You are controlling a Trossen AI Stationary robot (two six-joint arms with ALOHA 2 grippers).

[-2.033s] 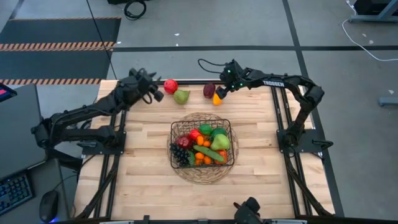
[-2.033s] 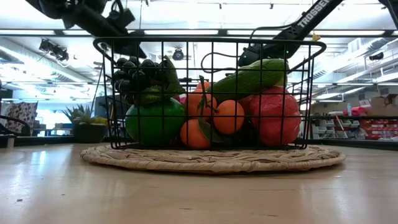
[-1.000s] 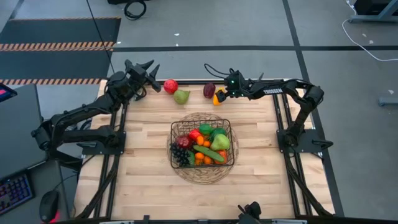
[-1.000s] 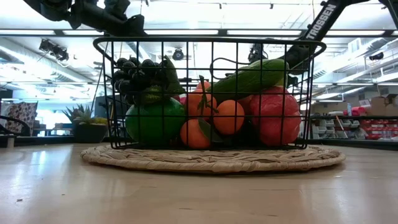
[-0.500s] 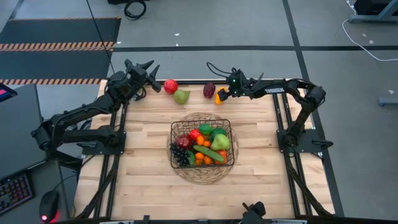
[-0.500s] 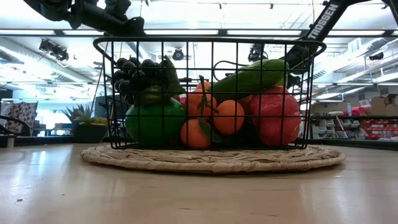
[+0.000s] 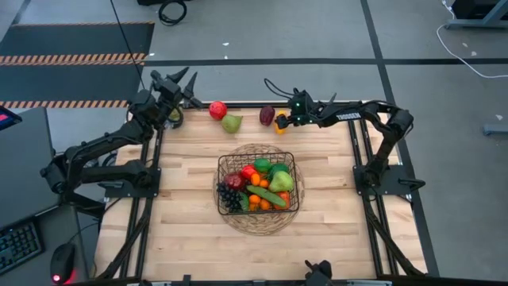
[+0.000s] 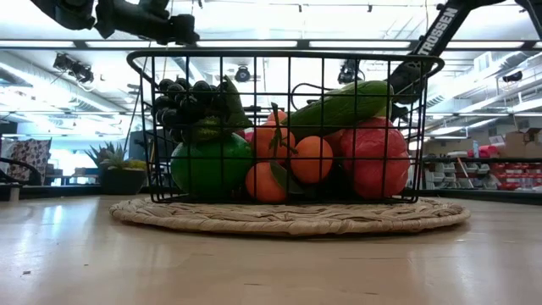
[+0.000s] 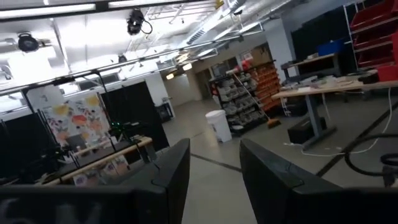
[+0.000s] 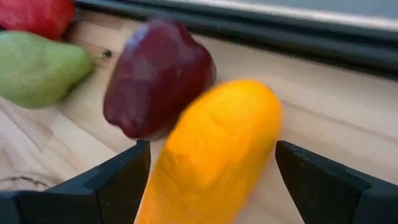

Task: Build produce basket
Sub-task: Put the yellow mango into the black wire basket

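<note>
Next, my right gripper grabs the yellow-orange fruit [image 7: 277, 125] by its oblong body, to add the fruit to the produce basket.
The black wire basket [image 7: 220, 163] stands on a round wicker mat [image 7: 258, 228] at mid-table. It holds grapes, oranges, a cucumber, pears and red fruit, as the low view [image 8: 279, 56] also shows. A red apple [image 7: 217, 110], a green pear [image 7: 232, 123], a dark red plum [image 7: 267, 115] and a yellow-orange fruit [image 7: 277, 125] lie on the table near its far edge. My right gripper [image 7: 281, 121] is open and low over the table, with the yellow-orange fruit [image 10: 211, 149] between its fingers. My left gripper [image 7: 187, 86] is open, empty and raised at the far left corner. My right gripper comes slanting down from the table's right side, one finger [image 10: 118, 180] on each side of the yellow-orange fruit's near end [image 10: 186, 186]. The fruit lies on the table against the plum [image 10: 158, 87]. I cannot tell whether the fingers touch it.
The pear [image 10: 40, 68] and the red apple [image 10: 37, 15] lie just beyond the plum, toward the left arm. A small potted plant [image 8: 118, 169] shows on the table at its far left corner in the low view. Bare wood lies in front of the mat and on both sides of it.
My left gripper has risen and drawn back toward the far left corner, away from the red apple, and stays open. My right gripper has come down around the yellow-orange fruit. The fruits have not moved.
</note>
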